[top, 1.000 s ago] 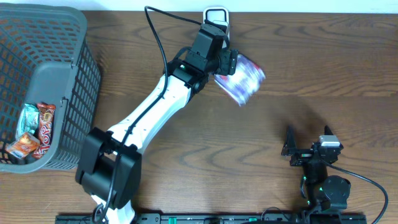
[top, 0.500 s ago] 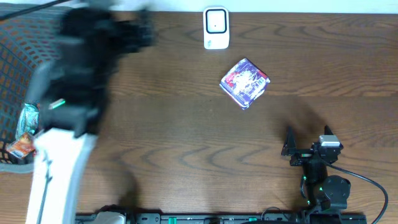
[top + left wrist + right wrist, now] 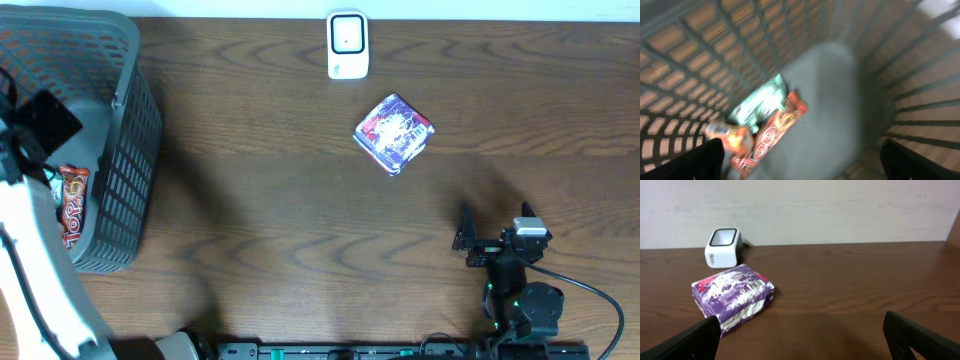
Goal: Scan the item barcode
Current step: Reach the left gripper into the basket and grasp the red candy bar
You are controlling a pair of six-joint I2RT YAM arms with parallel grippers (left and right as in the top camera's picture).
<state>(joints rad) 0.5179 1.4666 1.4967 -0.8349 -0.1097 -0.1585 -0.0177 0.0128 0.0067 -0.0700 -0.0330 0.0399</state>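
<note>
The red snack packet's barcode needs to be scanned, so my left gripper should pinch the packet near its crimped end toward the open bottom of the basket and leave the packet's printed body uncovered.
A purple packet lies on the table just in front of the white barcode scanner, with nothing holding it. My left gripper hangs open and empty over the inside of the grey basket at the far left. Below it lie a red snack packet, a green packet and an orange one. My right gripper rests open near the front right, pointing straight toward the back, with the purple packet off to its left.
The basket's mesh walls rise around the left gripper on all sides. A cable runs from the right arm's base along the front edge.
The left gripper let go of the purple packet, which now lies flat by the scanner. The left arm swung far left to above the basket. The right arm has not moved.
</note>
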